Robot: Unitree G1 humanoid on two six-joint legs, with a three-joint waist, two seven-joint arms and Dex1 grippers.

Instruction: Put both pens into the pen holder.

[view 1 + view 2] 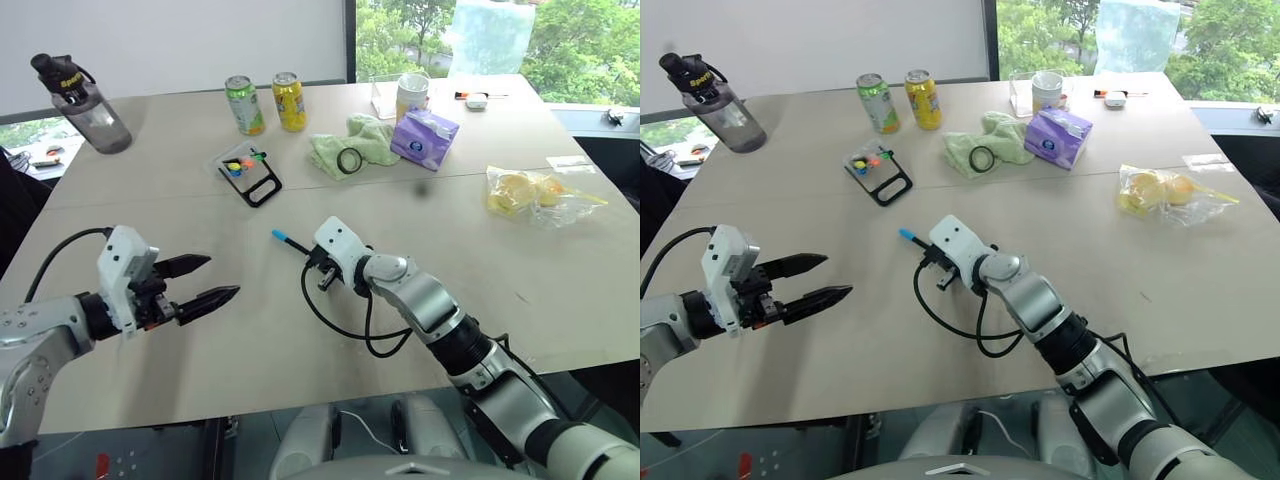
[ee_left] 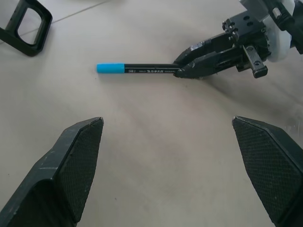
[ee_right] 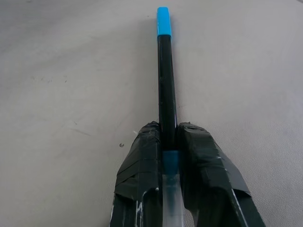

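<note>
The left gripper grabs the pen by its bare blue end [image 1: 279, 234] [image 2: 111, 68] next. The right gripper's fingers cover the pen's other end.
A slim black pen [image 1: 290, 242] with a blue end lies along the tabletop, near the middle. My right gripper [image 1: 312, 256] is shut on its near part, and the blue end [image 3: 163, 21] sticks out past the fingers. The same grip shows in the left wrist view, with the pen [image 2: 142, 70] held by the right gripper [image 2: 189, 71]. My left gripper [image 1: 200, 282] hovers open and holding nothing, to the left of the pen. The pen holder [image 1: 250, 172], black-framed with clear walls and small coloured pieces, lies farther back. A slim dark stick with a reddish end [image 1: 478, 96] lies at the far side; I cannot tell whether it is the other pen.
At the back stand a water bottle [image 1: 90, 105], a green can [image 1: 245, 105], a yellow can [image 1: 290, 100] and a white cup [image 1: 412, 95]. A green cloth [image 1: 365, 135], a purple tissue pack [image 1: 425, 138] and a plastic bag [image 1: 535, 192] lie on the right.
</note>
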